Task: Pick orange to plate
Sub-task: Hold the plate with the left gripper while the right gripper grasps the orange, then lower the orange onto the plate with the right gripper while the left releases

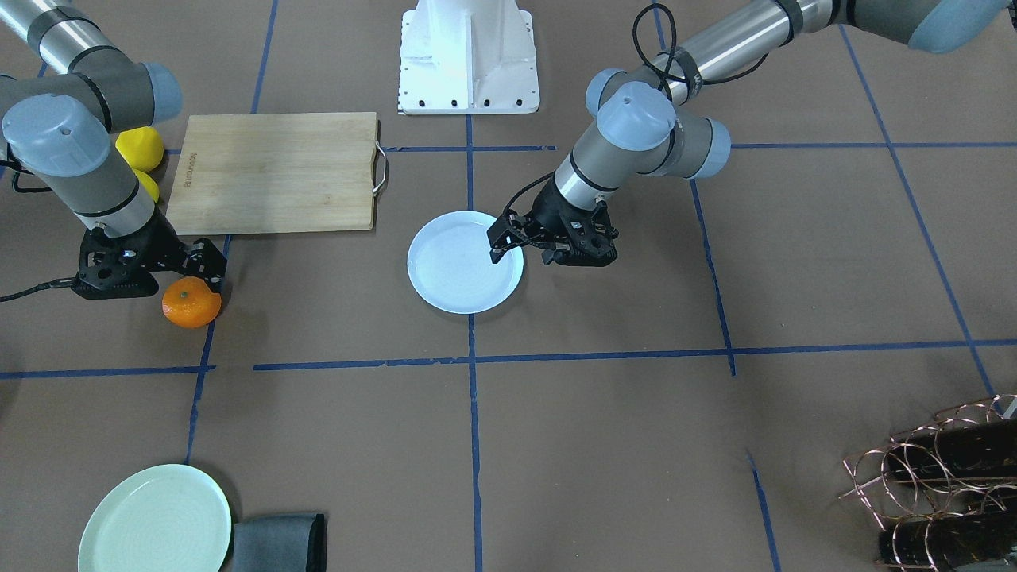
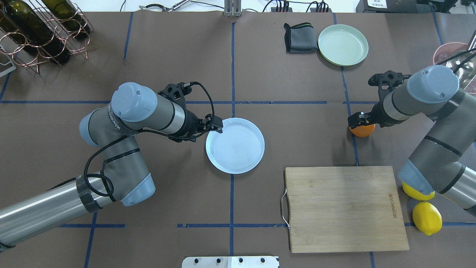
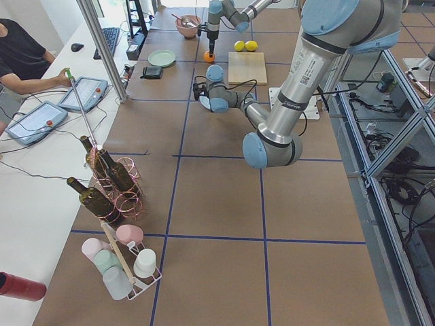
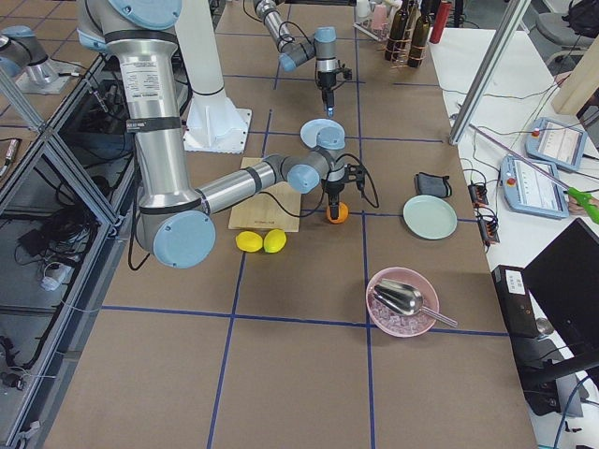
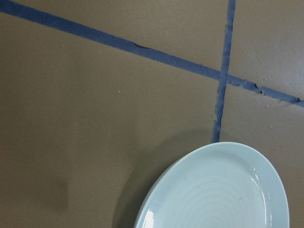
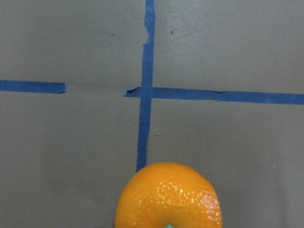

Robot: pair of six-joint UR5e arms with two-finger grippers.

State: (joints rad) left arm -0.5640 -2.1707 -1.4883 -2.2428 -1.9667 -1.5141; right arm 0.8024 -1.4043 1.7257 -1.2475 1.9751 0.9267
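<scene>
My right gripper will next take hold of the round sides of the orange (image 1: 191,302), so that it can put the orange on the white plate (image 1: 465,262).
The orange (image 1: 191,302) rests on the brown table at a blue tape line, a little away from where two cross, and it fills the bottom centre of the right wrist view (image 6: 168,197). My right gripper (image 2: 360,120) points down right over the orange (image 2: 362,130), open, its fingers just above the fruit's top. The white, bluish plate (image 1: 445,278) lies at the table's middle with nothing on it. My left gripper (image 1: 499,248) hovers open over the plate's rim (image 2: 212,143) and holds nothing. A curve of that plate (image 5: 218,190) shows in the left wrist view.
A wooden cutting board (image 2: 344,206) lies between the plate and two yellow lemons (image 2: 427,217). A pale green plate (image 2: 343,44) and a folded grey cloth (image 2: 300,37) sit at the far side. A wire rack with bottles (image 2: 37,33) stands far left; a pink bowl (image 4: 402,301) is at the right end.
</scene>
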